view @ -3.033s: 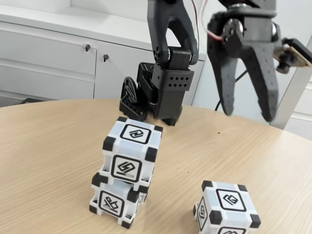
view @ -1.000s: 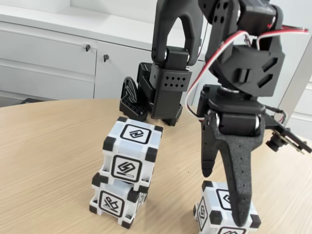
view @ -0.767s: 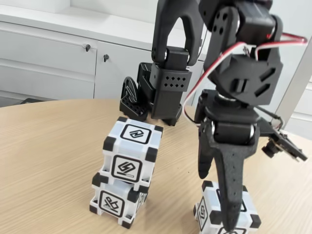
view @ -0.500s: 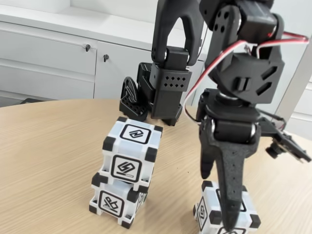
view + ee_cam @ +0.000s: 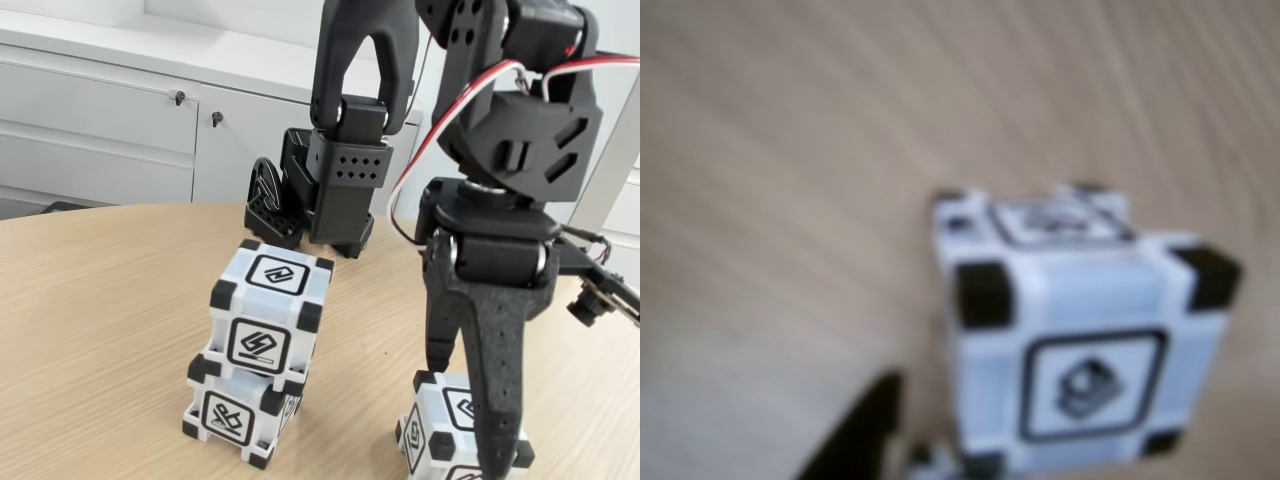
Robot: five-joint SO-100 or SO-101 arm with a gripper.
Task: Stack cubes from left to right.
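The two stacked cubes need another layer, so my gripper should next pick up the lone third cube by its upper part (image 5: 452, 396).
Two cubes stand stacked at the left of the fixed view, the upper cube (image 5: 268, 320) sitting slightly askew on the lower cube (image 5: 236, 412). A third cube (image 5: 443, 432) rests alone on the table at the lower right. My black gripper (image 5: 466, 420) hangs open right over it, pointing down. One finger (image 5: 437, 345) ends at the cube's back top edge, and the longer finger (image 5: 497, 420) crosses in front of it. The wrist view is blurred. There the lone cube (image 5: 1080, 340) looks close, with a dark fingertip (image 5: 862, 435) to its lower left.
The arm's black base (image 5: 325, 195) stands at the back of the round wooden table (image 5: 100, 300), just behind the stack. White cabinets (image 5: 100, 110) line the wall beyond. A small camera (image 5: 600, 300) juts out to the gripper's right.
Three seconds ago the gripper hung high and wide open; it has since come down over the lone cube. In the last half second it shifted slightly right. No cube moved.
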